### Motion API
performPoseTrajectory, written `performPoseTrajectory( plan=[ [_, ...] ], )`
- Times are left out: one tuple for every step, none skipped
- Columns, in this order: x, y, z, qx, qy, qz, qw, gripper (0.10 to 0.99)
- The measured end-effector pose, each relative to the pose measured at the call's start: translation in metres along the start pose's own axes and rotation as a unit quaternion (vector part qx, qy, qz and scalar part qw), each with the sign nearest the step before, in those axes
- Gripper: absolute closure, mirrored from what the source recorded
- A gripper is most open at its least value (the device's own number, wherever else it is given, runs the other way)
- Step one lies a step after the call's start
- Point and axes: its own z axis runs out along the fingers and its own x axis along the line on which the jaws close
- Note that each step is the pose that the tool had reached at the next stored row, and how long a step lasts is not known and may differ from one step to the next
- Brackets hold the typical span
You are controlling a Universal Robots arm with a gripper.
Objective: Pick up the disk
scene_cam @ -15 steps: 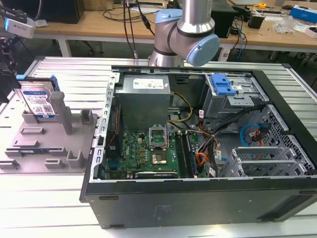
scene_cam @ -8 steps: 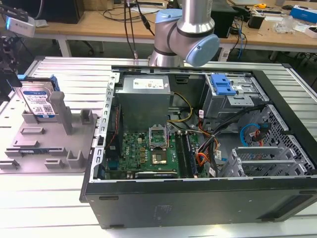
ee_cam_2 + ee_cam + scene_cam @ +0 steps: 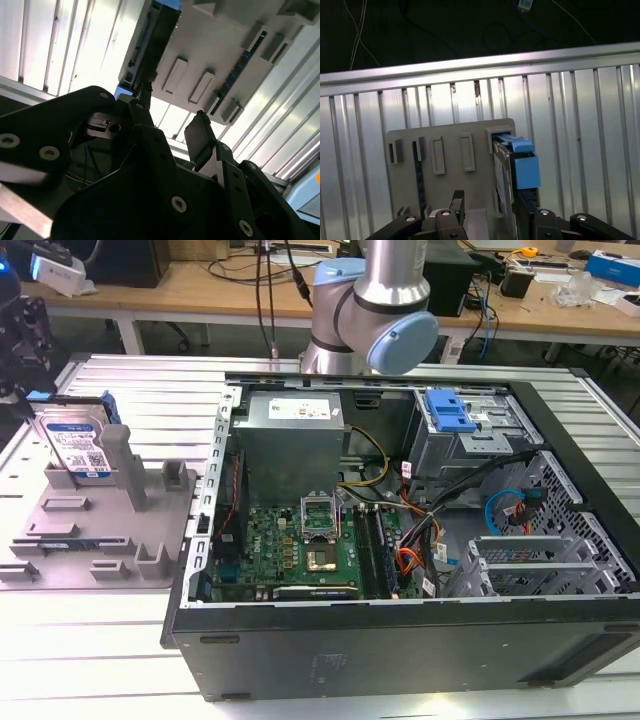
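I need to lower my gripper about 5 cm and move it about 3 cm across, toward the disk's blue side, before I close on the disk, because my fingers don't reach the blue side bar (image 3: 527,172) on the disk yet in the first wrist view.
The disk (image 3: 75,445) stands on edge in a slot of the grey fixture plate (image 3: 100,540) at the exterior view's left, its white-and-blue label facing the camera. My black gripper (image 3: 22,380) hangs just above and beside it. In the first wrist view the disk (image 3: 505,172) with its blue side rail sits close to one finger (image 3: 527,205), and the gripper (image 3: 492,205) is open. In the second wrist view the disk (image 3: 155,40) lies beyond the spread fingertips (image 3: 200,135). Nothing is held.
An open computer case (image 3: 400,540) fills the middle and the exterior view's right, with a blue drive-bay bracket (image 3: 450,412) inside. The arm's base (image 3: 370,310) stands behind it. Upright posts (image 3: 125,465) rise from the fixture plate beside the disk. Ribbed metal table (image 3: 150,390) lies all around.
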Motion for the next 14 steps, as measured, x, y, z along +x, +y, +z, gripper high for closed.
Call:
performPoseTrajectory(
  plan=[
    [-0.0044, 0.0011, 0.0000, 0.0000, 0.0000, 0.000, 1.0000, 0.545],
    [-0.0088, 0.0023, -0.0001, 0.0000, 0.0001, -0.001, 1.0000, 0.545],
    [-0.0153, 0.0045, -0.0001, 0.0000, 0.0002, -0.002, 1.0000, 0.545],
    [-0.0202, 0.0065, 0.0000, 0.0000, 0.0002, -0.003, 1.0000, 0.545],
    [-0.0216, 0.0076, 0.0000, 0.0000, 0.0004, -0.003, 1.0000, 0.545],
    [-0.0220, 0.0079, 0.0000, 0.0000, 0.0005, -0.004, 1.0000, 0.545],
    [-0.0219, 0.0079, 0.0000, 0.0000, 0.0005, -0.004, 1.0000, 0.545],
    [-0.0220, 0.0079, 0.0000, 0.0000, 0.0006, -0.004, 1.0000, 0.545],
    [-0.0220, 0.0078, 0.0000, 0.0000, 0.0006, -0.004, 1.0000, 0.545],
    [-0.0217, 0.0111, 0.0002, 0.0000, 0.0006, -0.004, 1.0000, 0.545],
    [-0.0214, 0.0136, 0.0005, 0.0001, 0.0005, -0.005, 1.0000, 0.545],
    [-0.0212, 0.0157, 0.0006, 0.0000, 0.0006, -0.006, 1.0000, 0.545],
    [-0.0211, 0.0169, 0.0010, 0.0001, 0.0005, -0.007, 1.0000, 0.545],
    [-0.0211, 0.0169, 0.0012, 0.0000, 0.0006, -0.008, 1.0000, 0.545]
  ],
)
